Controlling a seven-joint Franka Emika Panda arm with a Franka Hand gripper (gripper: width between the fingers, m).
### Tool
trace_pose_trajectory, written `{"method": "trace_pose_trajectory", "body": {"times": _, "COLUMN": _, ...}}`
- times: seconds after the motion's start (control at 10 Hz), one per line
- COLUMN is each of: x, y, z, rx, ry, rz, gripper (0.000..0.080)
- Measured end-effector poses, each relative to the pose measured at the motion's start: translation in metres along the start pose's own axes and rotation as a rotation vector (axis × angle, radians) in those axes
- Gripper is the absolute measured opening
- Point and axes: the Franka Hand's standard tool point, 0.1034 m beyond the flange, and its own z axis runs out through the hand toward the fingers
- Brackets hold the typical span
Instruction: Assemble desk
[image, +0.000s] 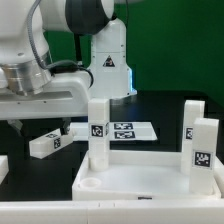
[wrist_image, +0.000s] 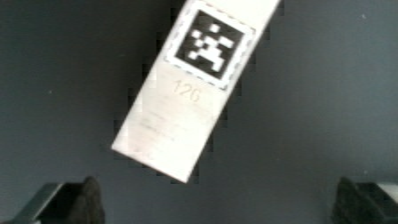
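Note:
The bare black table shows between my fingers and the flat leg's near end (wrist_image: 160, 155), so it isn't time to close yet. My gripper should move toward that end first, then close on it.
The white rimmed tabletop (image: 140, 160) lies in the foreground of the exterior view. Three tagged white legs stand upright at its corners: one on the left (image: 97, 130) and two on the right (image: 190, 118) (image: 204, 150). A fourth leg (image: 45, 143) lies flat on the black table to the exterior view's left. My gripper (image: 40, 127) hovers just above it, open and empty. In the wrist view that leg (wrist_image: 187, 90) lies slanted, tag at its far end, ahead of my gripper (wrist_image: 217, 205). Both dark fingertips (wrist_image: 71, 203) stand wide apart, clear of the leg.
The marker board (image: 128, 130) lies flat on the table behind the tabletop. The white robot base (image: 110, 60) stands at the back before a green backdrop. An open round socket (image: 90, 184) shows at the tabletop's near left corner.

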Motion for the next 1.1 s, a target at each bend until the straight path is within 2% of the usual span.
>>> {"method": "trace_pose_trajectory", "body": {"times": 0.2, "x": -0.006, "y": 0.01, "z": 0.006, "rx": 0.106, "ry": -0.004, "rz": 0.234, "gripper": 0.0649}}
{"method": "trace_pose_trajectory", "body": {"times": 0.3, "x": -0.009, "y": 0.012, "z": 0.01, "rx": 0.137, "ry": -0.013, "rz": 0.337, "gripper": 0.0649}}
{"method": "trace_pose_trajectory", "body": {"times": 0.4, "x": -0.019, "y": 0.007, "z": 0.011, "rx": 0.182, "ry": -0.091, "rz": 0.376, "gripper": 0.0649}}
{"method": "trace_pose_trajectory", "body": {"times": 0.5, "x": -0.018, "y": 0.008, "z": 0.011, "rx": 0.215, "ry": -0.119, "rz": 0.391, "gripper": 0.0649}}
{"method": "trace_pose_trajectory", "body": {"times": 0.6, "x": -0.017, "y": 0.007, "z": 0.011, "rx": 0.211, "ry": -0.113, "rz": 0.388, "gripper": 0.0649}}
{"method": "trace_pose_trajectory", "body": {"times": 0.7, "x": -0.024, "y": 0.002, "z": 0.013, "rx": 0.232, "ry": -0.185, "rz": 0.38, "gripper": 0.0649}}
{"method": "trace_pose_trajectory", "body": {"times": 1.0, "x": -0.021, "y": 0.006, "z": 0.016, "rx": 0.318, "ry": -0.479, "rz": 0.44, "gripper": 0.0649}}
{"method": "trace_pose_trajectory", "body": {"times": 1.1, "x": -0.015, "y": 0.005, "z": 0.014, "rx": 0.323, "ry": -0.506, "rz": 0.414, "gripper": 0.0649}}
